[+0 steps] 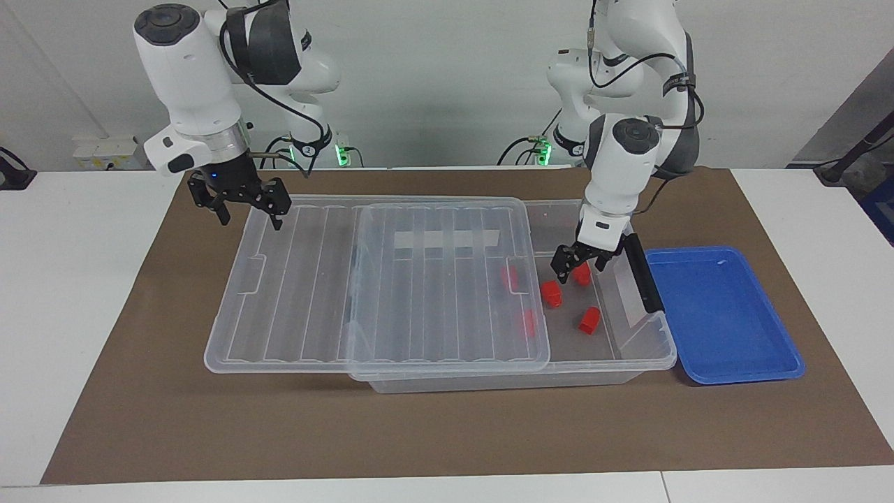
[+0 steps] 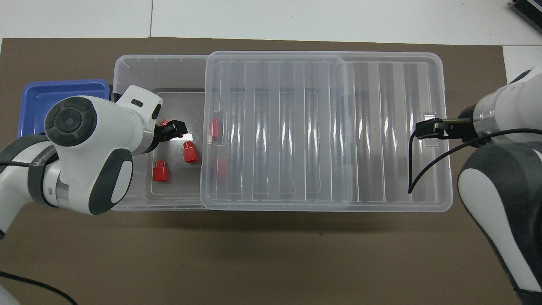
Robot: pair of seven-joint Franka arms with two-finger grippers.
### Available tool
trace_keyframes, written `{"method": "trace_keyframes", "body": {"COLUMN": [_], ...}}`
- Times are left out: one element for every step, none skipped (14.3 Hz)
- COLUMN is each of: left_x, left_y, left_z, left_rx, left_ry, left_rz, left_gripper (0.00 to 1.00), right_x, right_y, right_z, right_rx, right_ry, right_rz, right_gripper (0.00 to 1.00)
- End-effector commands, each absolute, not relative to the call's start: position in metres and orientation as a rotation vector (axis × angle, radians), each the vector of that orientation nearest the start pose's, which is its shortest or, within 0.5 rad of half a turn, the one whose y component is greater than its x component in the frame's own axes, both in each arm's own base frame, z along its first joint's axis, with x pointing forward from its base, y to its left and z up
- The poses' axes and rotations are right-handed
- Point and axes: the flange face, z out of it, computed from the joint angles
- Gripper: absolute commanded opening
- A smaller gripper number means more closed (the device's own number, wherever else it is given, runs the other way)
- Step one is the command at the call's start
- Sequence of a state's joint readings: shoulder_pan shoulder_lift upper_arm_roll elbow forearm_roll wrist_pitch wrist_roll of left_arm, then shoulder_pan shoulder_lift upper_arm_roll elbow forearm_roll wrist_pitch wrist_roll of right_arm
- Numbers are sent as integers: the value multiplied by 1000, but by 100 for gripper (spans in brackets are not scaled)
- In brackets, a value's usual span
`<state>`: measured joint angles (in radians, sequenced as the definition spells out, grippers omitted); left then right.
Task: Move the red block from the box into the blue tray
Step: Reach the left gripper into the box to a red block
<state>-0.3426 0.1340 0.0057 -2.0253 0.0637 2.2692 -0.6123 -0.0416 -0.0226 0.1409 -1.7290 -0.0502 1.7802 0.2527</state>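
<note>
The red block needs to go in the blue tray. My left gripper should grab it by its middle (image 2: 190, 151) next.
The clear box (image 1: 606, 207) lies across the mat with its ribbed lid (image 1: 447, 293) slid toward the right arm's end, leaving the end by the blue tray (image 1: 723, 318) uncovered. Three red blocks lie in the uncovered part, and others show through the lid. My left gripper (image 1: 578, 265) is open over the uncovered part of the box, its fingers above one red block (image 1: 581, 277). In the overhead view the left gripper (image 2: 170, 129) covers most of that block. My right gripper (image 1: 248, 208) hangs open over the lid's end.
Two more uncovered red blocks (image 1: 552, 294) (image 1: 589, 321) lie close to the left gripper. The box's black clip handle (image 1: 641, 272) stands between the gripper and the tray (image 2: 63, 91). A brown mat (image 1: 447, 426) covers the table.
</note>
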Motion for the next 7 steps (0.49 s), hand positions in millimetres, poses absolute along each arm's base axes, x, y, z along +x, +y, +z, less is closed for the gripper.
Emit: {"method": "trace_keyframes", "body": {"left_x": [558,560,560,560,560,560,559], "left_y": [-218,-221,-225,-227,-227,-226,-225], "left_z": [345,333,327,324,323,320,318], "left_rx": [-3062,-3061,-3069,-3070,-3070,-3069,-3068], "left_ry": [-371,-403,-400,-397,-392,-389,-390], "left_rz": [-231,-234,-247,-247,-245,-238,-233], "left_gripper": [100,100,100,100,100,100,100], "right_x": [552,550,550,550,553,553,553], "right_y": [53,51,49,46,43,39,37], "right_z": [603,608,616,622,625,633,633], "right_rx": [-3155,-3158,-3159,-3159,-3158,-3166,-3176], "right_ry": [275,280,286,295,303,305,298], "right_rz": [-106,-85,-70,-53,-39,-43,-16], "right_gripper": [100,100,100,100,100,100,100]}}
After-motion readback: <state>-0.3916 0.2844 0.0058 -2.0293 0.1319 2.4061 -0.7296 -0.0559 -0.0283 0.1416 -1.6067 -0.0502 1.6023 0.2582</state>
